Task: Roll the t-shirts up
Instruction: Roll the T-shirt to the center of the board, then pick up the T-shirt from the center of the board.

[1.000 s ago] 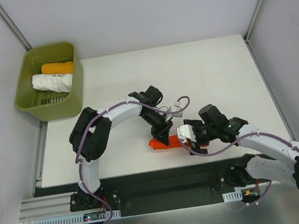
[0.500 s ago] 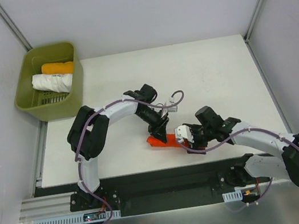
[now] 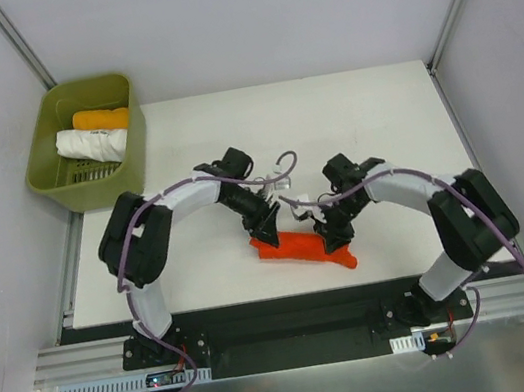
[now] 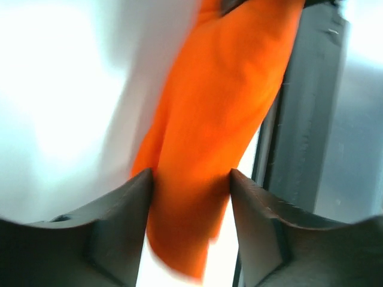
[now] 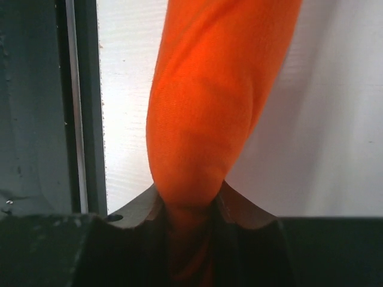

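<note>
My left gripper grabs the rolled t-shirt across its width (image 3: 270,245) (image 4: 190,192) next, straddling both long sides. That keeps the t-shirt rolled for the green basket.
A red-orange t-shirt (image 3: 302,250), rolled into a long bundle, lies on the white table near its front edge. My left gripper (image 3: 265,224) is over the roll's left end. In the left wrist view its jaws (image 4: 190,176) straddle the t-shirt (image 4: 221,107): the left finger touches the cloth, while a strip of table shows beside the right finger, so it is open. My right gripper (image 3: 335,234) is at the right part of the roll. In the right wrist view that gripper (image 5: 190,191) is shut on the t-shirt (image 5: 209,89), the cloth squeezed between its fingers.
A green basket (image 3: 84,192) at the table's far left corner holds an orange roll (image 3: 101,119) and a white roll (image 3: 91,145). The black front rail (image 3: 293,312) runs just below the t-shirt. Grey walls enclose the table.
The right arm swung round from the near right and its jaws closed on the roll. The left jaws widened and that gripper shifted slightly left. The roll now lies longer and more exposed.
</note>
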Available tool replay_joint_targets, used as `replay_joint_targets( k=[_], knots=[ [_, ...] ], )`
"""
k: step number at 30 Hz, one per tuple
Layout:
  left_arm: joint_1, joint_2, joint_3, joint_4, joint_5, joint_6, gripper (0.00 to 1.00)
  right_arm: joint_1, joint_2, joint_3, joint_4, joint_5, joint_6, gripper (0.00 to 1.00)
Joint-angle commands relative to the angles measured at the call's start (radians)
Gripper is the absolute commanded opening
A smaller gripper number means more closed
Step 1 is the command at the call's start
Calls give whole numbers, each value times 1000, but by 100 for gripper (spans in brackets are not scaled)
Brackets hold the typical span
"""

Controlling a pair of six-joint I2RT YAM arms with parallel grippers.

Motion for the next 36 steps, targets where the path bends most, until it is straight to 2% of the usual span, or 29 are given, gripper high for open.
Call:
replay_joint_targets(
  k=[1,2,3,4,6,9,10,11,15,17,20,23,30,36],
  knots=[
    [134,-232,-65,32,-218,-125,57,-58,218,191,-390,-151,-129,16],
    [149,-309,-92,33,-238,-124,74,-67,261,240,-444,-162,-161,16],
    [162,-349,-102,33,-252,-114,81,-87,313,325,-498,-173,-175,16],
    [166,-390,-109,32,-258,-105,81,-98,355,364,-586,-193,-186,15],
    [145,-499,-116,33,-284,-73,81,-127,448,436,-659,-204,-196,15],
    [-58,-595,-148,49,-493,92,83,-150,517,472,-687,-207,-171,15],
    [-167,-627,-201,110,-539,132,83,-153,531,482,-693,-213,-162,15],
    [-207,-635,-229,150,-639,169,84,-156,557,495,-705,-216,-159,15],
    [-369,-613,-312,349,-833,217,85,-169,669,590,-816,-242,-125,15],
    [-439,-601,-368,492,-916,279,88,-176,692,605,-816,-239,-91,15],
    [-476,-547,-404,614,-949,329,89,-181,714,628,-814,-245,-59,15],
    [-481,-480,-389,644,-946,338,89,-184,738,650,-819,-239,-31,15],
    [-479,-322,-338,669,-921,321,89,-184,772,685,-831,-245,-1,15],
    [-481,-231,-284,618,-872,268,86,-183,772,680,-834,-247,-8,15]
  ],
)
